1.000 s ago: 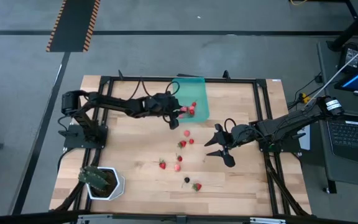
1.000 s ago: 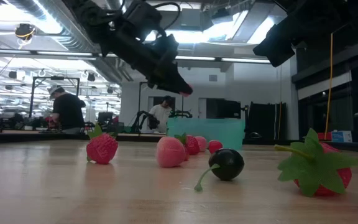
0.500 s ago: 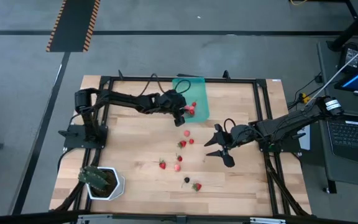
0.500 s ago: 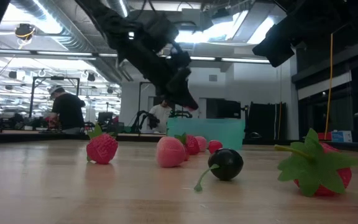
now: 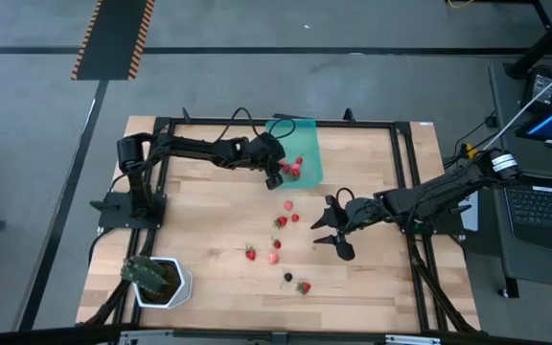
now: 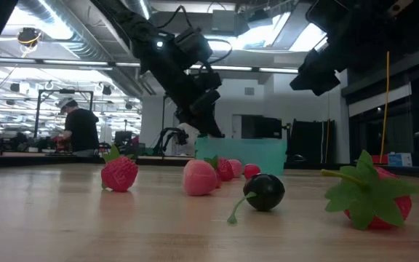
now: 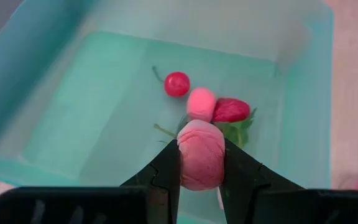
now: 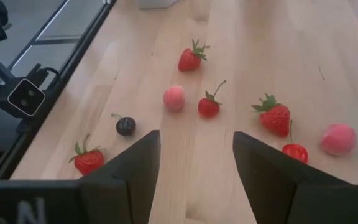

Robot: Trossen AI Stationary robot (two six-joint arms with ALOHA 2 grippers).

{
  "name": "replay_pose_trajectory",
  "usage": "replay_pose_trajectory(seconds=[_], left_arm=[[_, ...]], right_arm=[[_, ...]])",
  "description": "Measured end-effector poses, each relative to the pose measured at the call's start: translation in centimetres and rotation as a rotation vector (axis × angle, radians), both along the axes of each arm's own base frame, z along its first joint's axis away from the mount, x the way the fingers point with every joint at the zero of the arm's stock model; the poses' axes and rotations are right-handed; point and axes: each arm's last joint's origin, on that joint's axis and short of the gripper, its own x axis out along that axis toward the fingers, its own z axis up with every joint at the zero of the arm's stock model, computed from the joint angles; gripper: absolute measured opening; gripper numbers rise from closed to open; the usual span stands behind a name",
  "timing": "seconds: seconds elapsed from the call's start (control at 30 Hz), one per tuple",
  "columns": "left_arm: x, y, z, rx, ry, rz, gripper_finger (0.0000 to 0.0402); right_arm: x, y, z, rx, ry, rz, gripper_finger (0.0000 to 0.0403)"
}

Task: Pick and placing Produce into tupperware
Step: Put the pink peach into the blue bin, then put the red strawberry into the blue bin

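Note:
My left gripper has the pinkish fruit [image 7: 201,155] over the bottom of the tupperware in the left wrist view, so it needs to open now.
My left gripper [image 5: 279,172] hovers over the near part of the teal tupperware [image 5: 301,136], shut on a pinkish round fruit [image 7: 201,155]. In the left wrist view the tupperware [image 7: 73,118] holds a red cherry-like fruit [image 7: 177,83], a pale pink fruit [image 7: 201,102] and a strawberry [image 7: 230,110]. My right gripper [image 5: 333,231] is open above the table, right of the scattered produce. Loose fruits lie on the wood: strawberries [image 8: 191,58] [image 8: 275,116] [image 8: 87,160], a pink ball [image 8: 174,98] and a dark berry [image 8: 125,126]. My left gripper pinches the pinkish fruit by its two sides [image 7: 184,158] between both fingers [image 7: 166,169], coming from above and slanting down into the tupperware. The fruit is lifted clear, above the fruits lying on the container floor.
A white pot with a green plant [image 5: 159,280] stands at the table's near left corner. A black frame [image 5: 405,182] runs around the tabletop. Bare wood lies left of the scattered fruit. People work at benches in the room behind [image 6: 78,131].
My left gripper, still shut on the pinkish fruit, has moved toward the table's far edge over the tupperware and come down toward it. My right gripper has shifted a little toward the left and near edge, staying open.

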Motion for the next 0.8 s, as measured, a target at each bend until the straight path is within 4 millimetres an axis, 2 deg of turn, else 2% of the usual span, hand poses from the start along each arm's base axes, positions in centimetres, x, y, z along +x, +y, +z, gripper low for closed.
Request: replay_pose_trajectory(seconds=[0.2,0.37,0.47,0.8], left_arm=[[-0.06,0.0,-0.06,0.0,0.008,0.012,0.0078],[-0.01,-0.17,-0.05,0.029,0.018,0.029,0.0136],[0.02,-0.28,-0.05,0.031,0.019,0.024,0.0153],[0.17,-0.55,-0.01,-0.037,-0.01,-0.059,0.0158]], right_arm=[[0.08,0.02,0.08,0.007,-0.01,-0.002,0.0204],[0.13,0.04,0.18,0.009,-0.022,-0.001,0.0204],[0.13,0.05,0.18,0.009,-0.023,-0.001,0.0204],[0.14,0.05,0.17,0.004,-0.024,0.002,0.0204]])
